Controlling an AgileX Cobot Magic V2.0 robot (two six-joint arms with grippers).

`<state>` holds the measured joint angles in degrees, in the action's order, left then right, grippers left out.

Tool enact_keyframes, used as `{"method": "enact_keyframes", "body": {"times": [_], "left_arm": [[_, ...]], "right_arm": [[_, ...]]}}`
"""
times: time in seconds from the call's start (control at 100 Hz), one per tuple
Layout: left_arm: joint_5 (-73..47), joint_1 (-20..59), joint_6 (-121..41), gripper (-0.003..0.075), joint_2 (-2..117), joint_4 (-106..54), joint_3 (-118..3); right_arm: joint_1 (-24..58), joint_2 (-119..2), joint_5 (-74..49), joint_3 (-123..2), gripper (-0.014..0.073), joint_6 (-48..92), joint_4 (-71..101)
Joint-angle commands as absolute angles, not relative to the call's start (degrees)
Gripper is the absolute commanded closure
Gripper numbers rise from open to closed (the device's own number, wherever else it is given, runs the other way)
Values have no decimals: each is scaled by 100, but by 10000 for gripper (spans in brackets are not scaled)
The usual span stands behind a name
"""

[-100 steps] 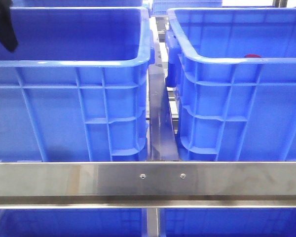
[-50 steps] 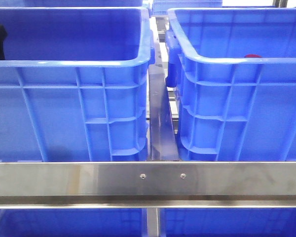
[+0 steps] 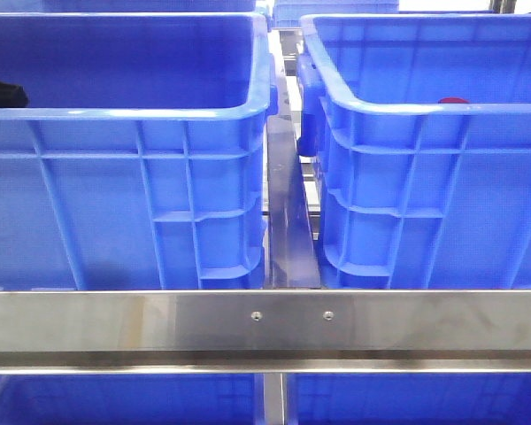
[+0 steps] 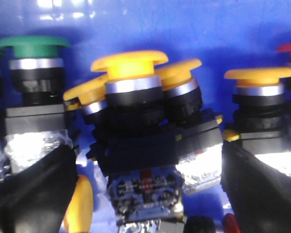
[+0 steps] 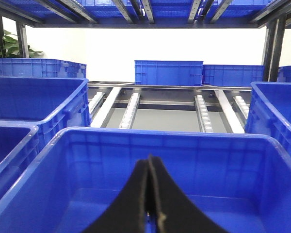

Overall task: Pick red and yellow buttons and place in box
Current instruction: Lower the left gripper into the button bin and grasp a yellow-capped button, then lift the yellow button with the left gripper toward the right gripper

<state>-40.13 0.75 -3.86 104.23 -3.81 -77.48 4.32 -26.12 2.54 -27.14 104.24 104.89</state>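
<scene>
My left gripper's fingers reach down beside the black body under the yellow cap (image 4: 130, 64), so my left gripper closes on the yellow button's black body (image 4: 142, 154) next.
My left gripper (image 4: 145, 162) is open, low inside the left blue crate (image 3: 124, 115), and shows in the front view only as a dark patch (image 3: 0, 91). Between its fingers (image 4: 34, 194) stands a yellow button (image 4: 130, 65) on a black body with a contact block; more yellow buttons (image 4: 258, 75) crowd beside it. A red button (image 4: 290, 48) sits at the edge of that view. The box (image 3: 425, 111) stands on the right, with a red cap (image 3: 453, 101) peeking over its rim. My right gripper (image 5: 149, 162) is shut and holds nothing, above the box (image 5: 160, 133).
A green button (image 4: 33, 46) stands among the pile in the left crate. A steel rail (image 3: 265, 323) crosses in front of both crates, with a dark gap (image 3: 288, 221) between them. More blue crates (image 5: 169, 73) and roller tracks (image 5: 131, 109) lie behind.
The dark part of my left arm has sunk lower into the left crate, from the top left corner to just above the near rim. The right side looks unchanged.
</scene>
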Motion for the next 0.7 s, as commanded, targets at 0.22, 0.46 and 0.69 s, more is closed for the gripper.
{"method": "enact_keyframes", "body": {"times": [0.22, 0.46, 0.69], "left_arm": [[-3702, 65, -338, 356, 10159, -402, -7925], [-3676, 65, -347, 740, 9996, -380, -7925], [-3854, 97, -360, 739, 9444, -391, -7925]], "right_arm": [[432, -2631, 87, -2859, 662, 10427, 10990], [432, -2631, 87, -2859, 662, 10427, 10990], [432, -2631, 87, -2859, 662, 10427, 10990]]}}
